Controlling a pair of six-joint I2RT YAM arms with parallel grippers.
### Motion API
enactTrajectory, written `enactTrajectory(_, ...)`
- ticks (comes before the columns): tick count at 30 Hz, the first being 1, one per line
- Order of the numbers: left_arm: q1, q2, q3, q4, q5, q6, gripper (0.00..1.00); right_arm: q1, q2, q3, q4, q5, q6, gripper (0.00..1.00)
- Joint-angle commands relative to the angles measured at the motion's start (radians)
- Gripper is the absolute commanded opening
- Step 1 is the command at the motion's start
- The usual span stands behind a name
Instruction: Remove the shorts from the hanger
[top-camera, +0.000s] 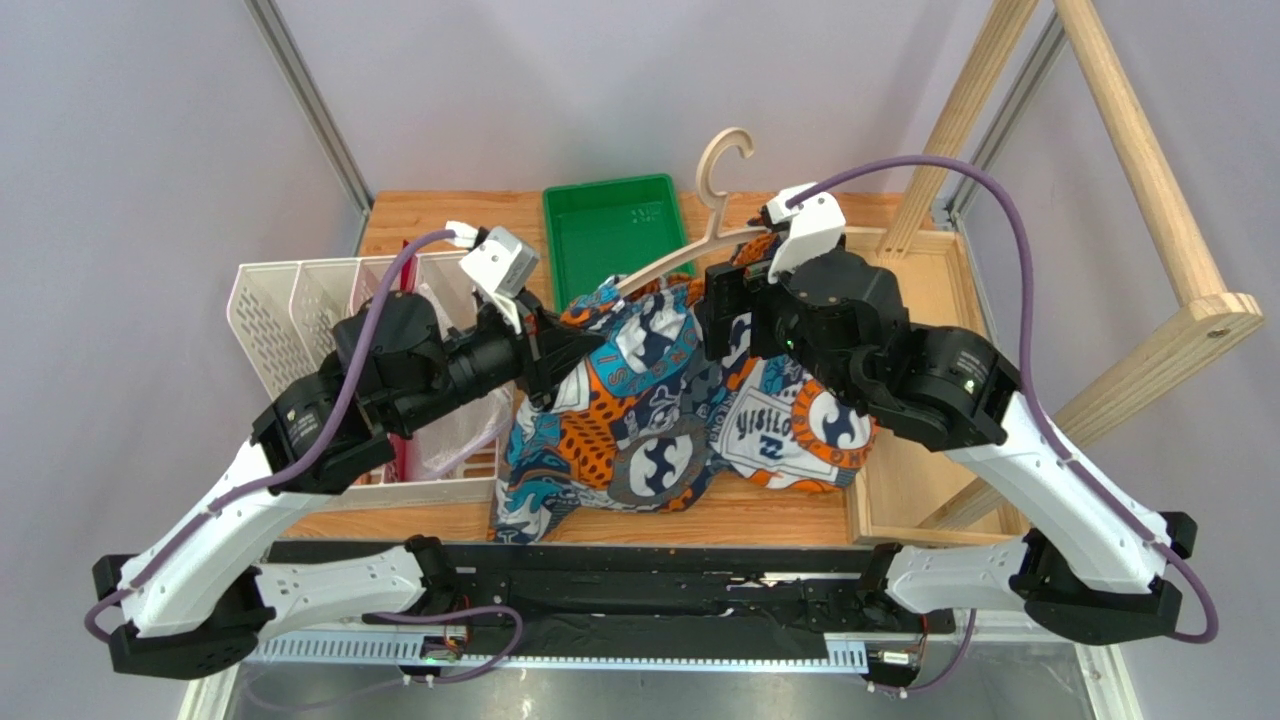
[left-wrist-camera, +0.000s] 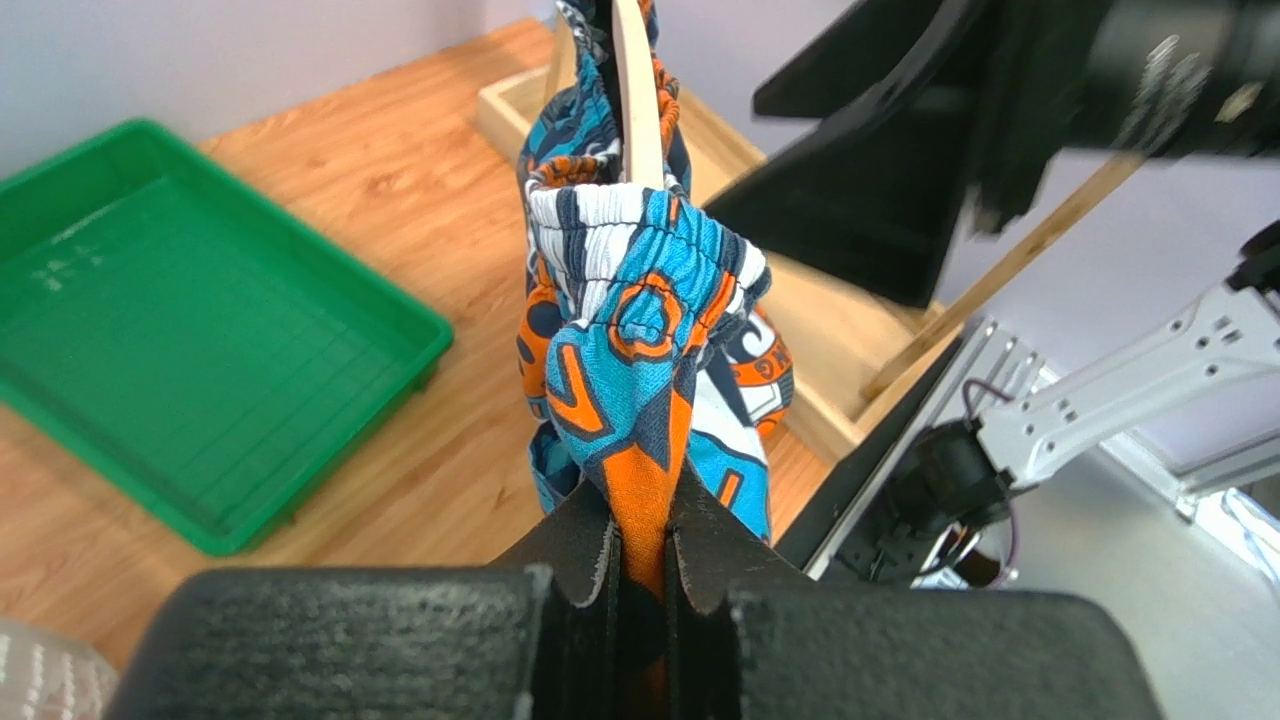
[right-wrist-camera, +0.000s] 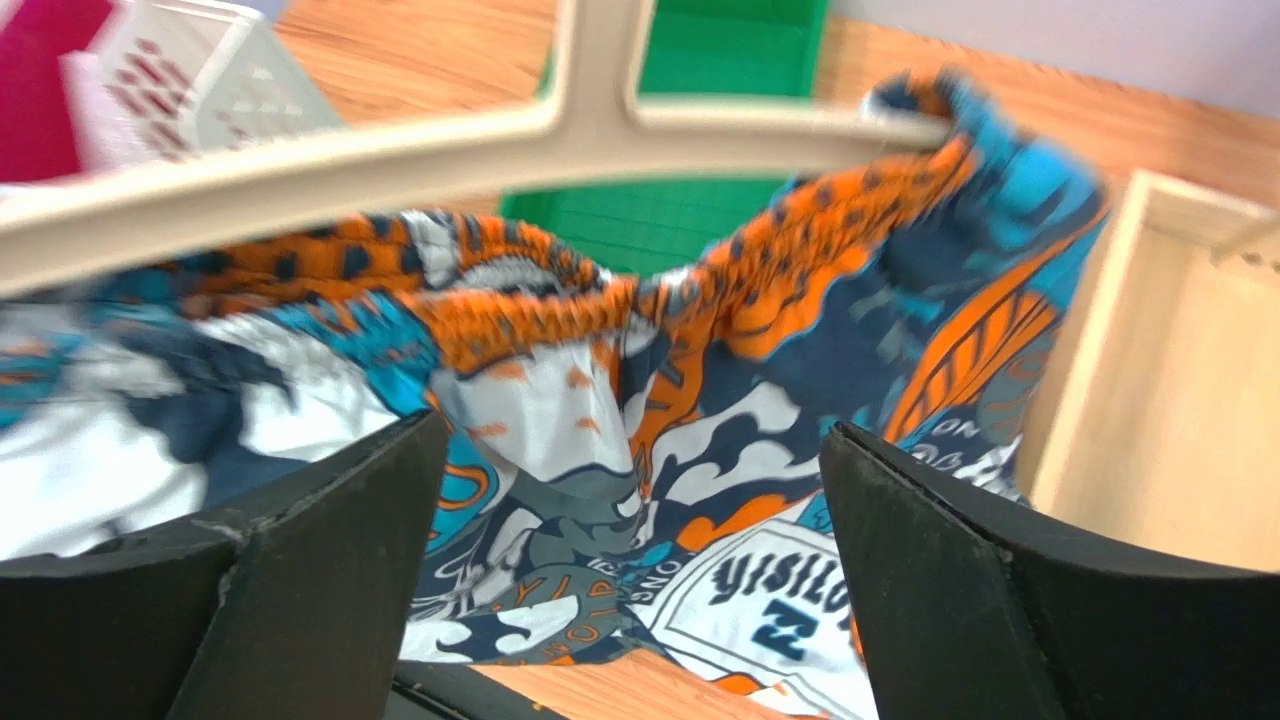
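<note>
Next, my right gripper grabs the hanger by its neck below the hook (top-camera: 715, 216), which leaves the bar's ends free to remove the shorts (top-camera: 676, 413).
The patterned orange, teal and navy shorts (top-camera: 676, 413) hang from the beige plastic hanger (top-camera: 669, 263) and trail onto the table. My left gripper (top-camera: 549, 353) is shut on an orange fold at their left end; in the left wrist view this gripper (left-wrist-camera: 643, 548) pinches the cloth (left-wrist-camera: 646, 315) just below the hanger's tip (left-wrist-camera: 634, 90). My right gripper (top-camera: 736, 308) hovers at the hanger's right side. In the right wrist view it (right-wrist-camera: 634, 435) stands wide open, with the shorts (right-wrist-camera: 721, 345) and the hanger's bar (right-wrist-camera: 451, 150) ahead of its fingers and nothing between them.
A green tray (top-camera: 616, 225) lies at the back of the table behind the hanger. A white slotted organiser (top-camera: 301, 308) stands at the left. A shallow wooden box (top-camera: 917, 450) and thick wooden rack beams (top-camera: 1157, 180) occupy the right side.
</note>
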Motion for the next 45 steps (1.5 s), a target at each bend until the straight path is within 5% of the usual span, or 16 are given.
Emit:
enactTrajectory(1,0.003,-0.065,-0.053,0.057,-0.014,-0.041,0.00,-0.019,-0.072,0.049,0.117,-0.123,-0.065,1.00)
enactTrajectory(8,0.003,-0.101,-0.116,0.130,0.058,-0.077,0.00,-0.284,-0.088,0.071,0.160,-0.587,-0.082,1.00)
enactTrajectory(14,0.003,-0.102,-0.139,0.184,0.150,-0.097,0.00,-0.419,-0.080,0.051,0.194,-0.781,0.002,0.91)
enactTrajectory(28,0.003,-0.099,-0.172,0.296,0.259,-0.142,0.00,-0.432,-0.169,-0.162,0.375,-0.699,0.056,0.61)
enactTrajectory(31,0.003,-0.075,-0.162,0.298,0.280,-0.149,0.00,-0.430,-0.218,-0.233,0.441,-0.642,0.053,0.44)
enactTrajectory(35,0.003,-0.051,-0.154,0.307,0.281,-0.162,0.00,-0.430,-0.229,-0.250,0.464,-0.645,0.058,0.32)
enactTrajectory(39,0.003,-0.035,-0.143,0.298,0.281,-0.163,0.00,-0.430,-0.229,-0.245,0.464,-0.639,0.035,0.02)
enactTrajectory(43,0.003,-0.019,-0.117,0.226,0.255,-0.165,0.21,-0.430,-0.238,-0.239,0.449,-0.580,-0.014,0.00)
enactTrajectory(45,0.003,-0.019,-0.109,0.197,0.251,-0.165,0.49,-0.430,-0.244,-0.238,0.441,-0.563,-0.033,0.00)
